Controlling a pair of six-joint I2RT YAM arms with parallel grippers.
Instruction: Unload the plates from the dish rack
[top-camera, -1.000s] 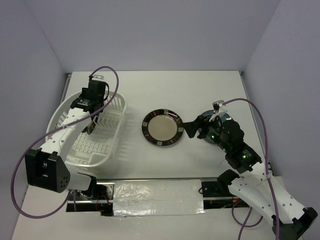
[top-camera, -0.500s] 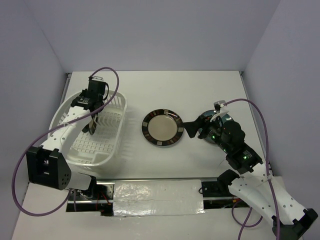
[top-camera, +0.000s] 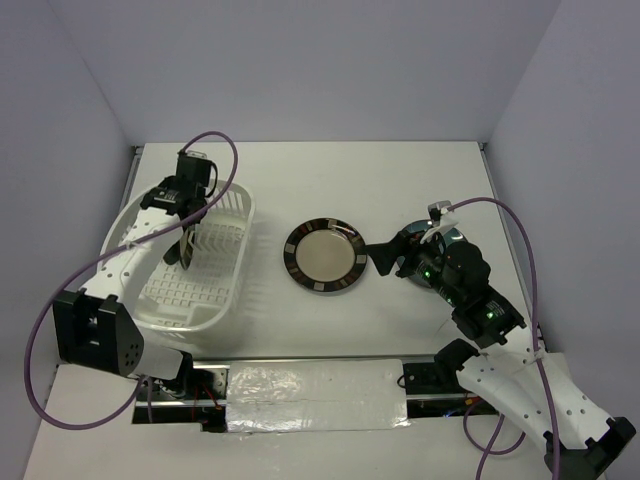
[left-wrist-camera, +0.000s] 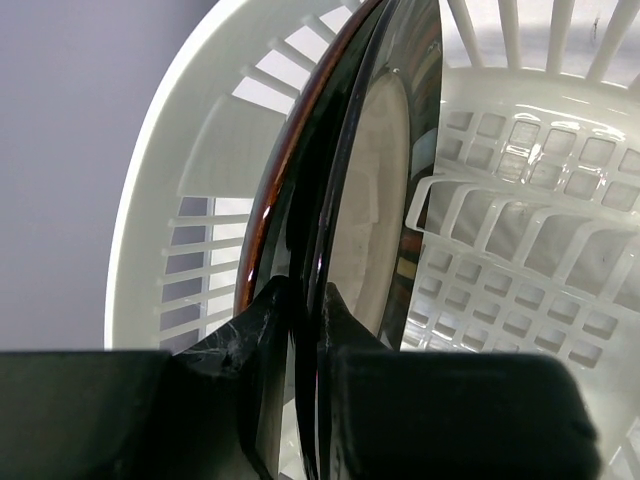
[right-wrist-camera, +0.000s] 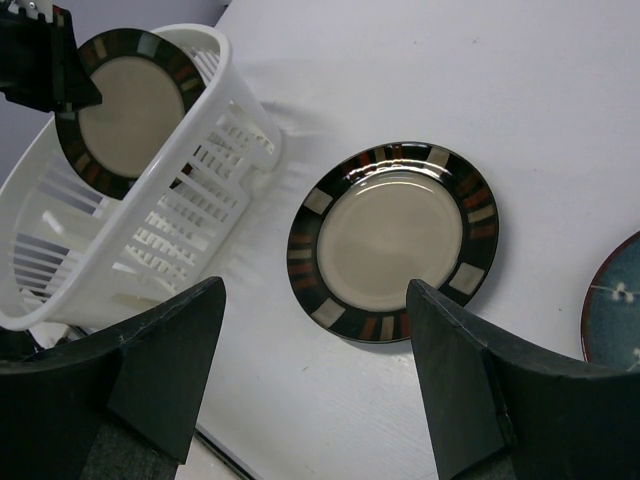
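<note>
I am closing my left gripper's fingers on both sides of the beige-centred plate's rim, so the plate would come up out of the rack if I lifted it now.
The white dish rack (top-camera: 232, 270) stands at the left. My left gripper (top-camera: 188, 228) is inside it, shut on the rim of a beige-centred, black-rimmed plate (top-camera: 186, 250) held upright on edge. In the left wrist view my fingers (left-wrist-camera: 262, 318) pinch that plate (left-wrist-camera: 375, 200). The right wrist view shows its face (right-wrist-camera: 125, 105) above the rack (right-wrist-camera: 170, 235). A second, matching plate (top-camera: 323, 256) lies flat on the table mid-scene (right-wrist-camera: 393, 240). The teal-blue plate (right-wrist-camera: 615, 310) lies at the right, mostly under my right arm. My right gripper (top-camera: 385, 258) is open and empty above the table (right-wrist-camera: 315, 295).
The rack's upright dividers (left-wrist-camera: 470, 215) stand just right of the held plate. Pale grey walls close in the table at left, back and right. A taped strip (top-camera: 300, 390) runs along the near edge between the arm bases.
My left gripper has drawn the held plate slightly up and toward the far side of the rack. The right arm has hardly moved.
</note>
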